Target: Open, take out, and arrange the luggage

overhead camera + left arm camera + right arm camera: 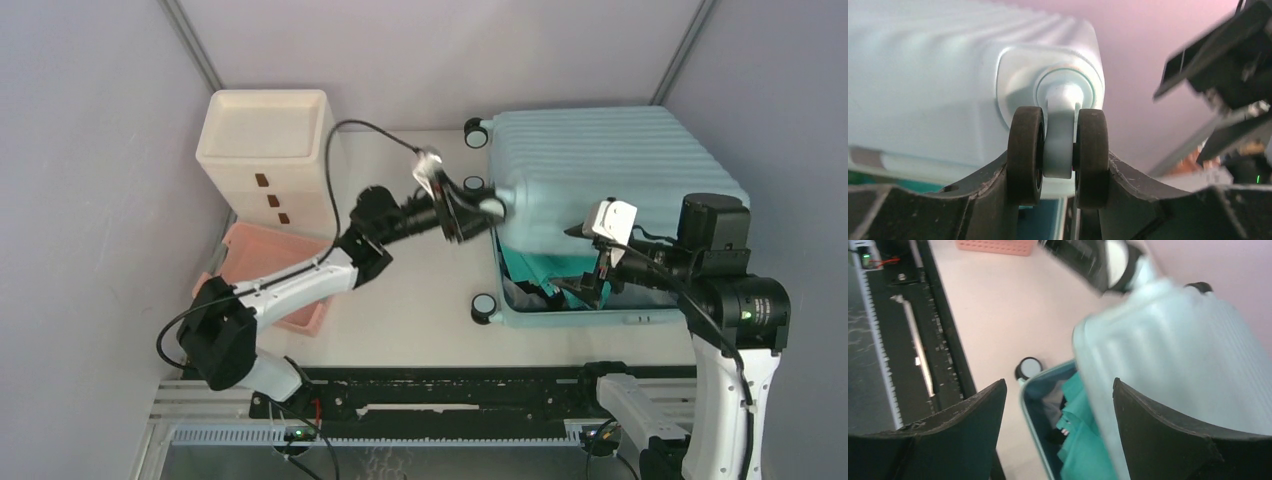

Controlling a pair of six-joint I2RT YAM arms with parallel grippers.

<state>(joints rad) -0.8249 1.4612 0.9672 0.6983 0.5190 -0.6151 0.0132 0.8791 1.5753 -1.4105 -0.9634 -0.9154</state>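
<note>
My right gripper grabs the lid by its free front edge (pixel 572 251) (pixel 1093 399) next, to swing the lid fully open.
The pale aqua luggage (pixel 610 170) lies at the right of the table with its ribbed lid partly raised off the lower shell (pixel 580 318). My left gripper (pixel 480 210) is shut on a caster wheel (pixel 1025 155) at the lid's left corner, with one finger against each black tyre. In the left wrist view the left gripper (pixel 1058 167) fills the lower frame under the luggage (pixel 923 75). My right gripper (pixel 595 275) hangs open at the gap in the front. In its own view the right gripper (pixel 1059 385) straddles the lid's edge above teal cloth (pixel 1083 440) inside the luggage (pixel 1173 355).
A cream drawer cabinet (pixel 265 150) stands at the back left, with a pink basket (pixel 265 260) in front of it under the left arm. Three more caster wheels (pixel 483 307) (pixel 476 132) stick out on the luggage's left side. A black rail (pixel 450 395) runs along the near edge.
</note>
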